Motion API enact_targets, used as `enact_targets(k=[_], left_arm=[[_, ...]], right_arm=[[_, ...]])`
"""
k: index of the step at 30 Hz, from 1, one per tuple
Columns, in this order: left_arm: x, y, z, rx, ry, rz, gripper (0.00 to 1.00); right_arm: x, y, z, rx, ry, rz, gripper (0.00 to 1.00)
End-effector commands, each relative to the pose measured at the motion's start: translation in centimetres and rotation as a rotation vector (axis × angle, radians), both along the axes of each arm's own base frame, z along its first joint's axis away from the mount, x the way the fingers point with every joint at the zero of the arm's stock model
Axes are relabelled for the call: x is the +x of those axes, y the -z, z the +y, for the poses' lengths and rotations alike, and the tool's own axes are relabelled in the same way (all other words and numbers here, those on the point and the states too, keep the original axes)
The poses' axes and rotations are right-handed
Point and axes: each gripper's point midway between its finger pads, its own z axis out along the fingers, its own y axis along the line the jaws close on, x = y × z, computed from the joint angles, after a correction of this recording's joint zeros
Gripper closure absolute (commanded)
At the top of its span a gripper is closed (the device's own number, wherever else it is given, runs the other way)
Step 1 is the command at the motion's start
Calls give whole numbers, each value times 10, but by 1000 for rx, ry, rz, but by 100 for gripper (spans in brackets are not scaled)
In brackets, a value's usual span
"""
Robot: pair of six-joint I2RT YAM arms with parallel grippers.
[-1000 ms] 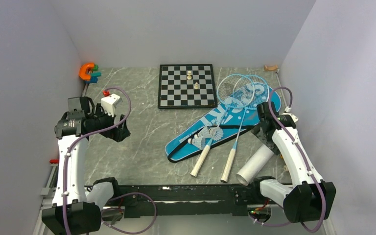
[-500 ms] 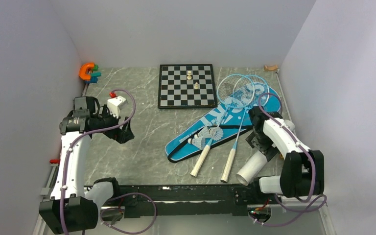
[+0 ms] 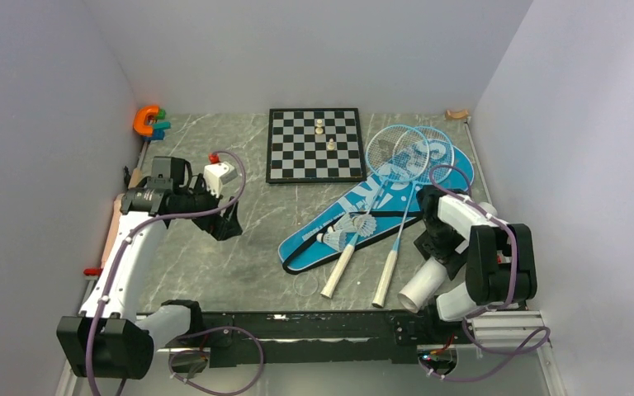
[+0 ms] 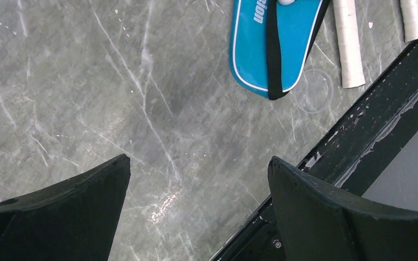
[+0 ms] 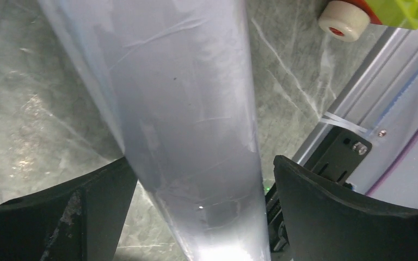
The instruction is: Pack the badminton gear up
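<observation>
My right gripper should close on the tube now, because both fingers reach down on either side of it in the right wrist view.
Two light-blue rackets [image 3: 400, 148] lie across the blue SPORT bag [image 3: 380, 202], their white handles [image 3: 338, 268] pointing toward the near edge. Three white shuttlecocks [image 3: 348, 224] rest on the bag. The white tube [image 3: 428, 280] lies at the near right. My right gripper [image 3: 433, 243] is open, its jaws either side of the tube [image 5: 185, 109] in the right wrist view [image 5: 200, 163]. My left gripper [image 3: 227, 224] is open and empty over bare table [image 4: 198, 159], left of the bag's narrow end [image 4: 250, 49].
A chessboard [image 3: 314, 144] with two pieces lies at the back centre. An orange toy [image 3: 147, 120] sits at the back left, a tan wooden piece [image 3: 114, 227] by the left wall. A clear round lid [image 3: 305, 285] lies near the black front rail [image 3: 314, 326].
My left arm has swung right toward the table's middle, gripper still open. My right arm has folded down and brought its gripper over the tube's middle.
</observation>
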Motion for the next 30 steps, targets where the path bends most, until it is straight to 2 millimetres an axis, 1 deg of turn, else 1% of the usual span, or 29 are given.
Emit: enact_targets(k=[1,6,9,13,18,20,21,22,23,27,30], left_arm=[[13,-7,-5,-17,-7,-22,1],[17,-7,-9,-10,8,-25,1],[17,-5,-10,-8,15,-24,1],[15,-2,-11,4,26,-26,1],[14,-2,-14,27,40,-24,1],[16,-3,-15,34,46,-23,1],[16,-4,-16,37,49,-22,1],[18,-5,-17,40,51,-23,1],[18,-6,-18,42,53,-22,1],[23,-9,-24,41,63,-19,1],[25,-8,-28,38,66,-14,1]], right_arm=[[0,7,-9,-35,38,18,0],[-1,11,-13,-39,68,31,1],[-1,12,-11,-30,76,13,12],[1,4,-6,-36,65,-60,25],[4,-5,7,8,46,-181,40],[8,-11,12,21,30,-224,51],[12,-16,14,23,16,-246,58],[15,-22,17,22,2,-269,61],[19,-30,19,16,-13,-290,62],[31,-65,24,-17,-52,-353,62],[37,-88,36,-11,-90,-411,62]])
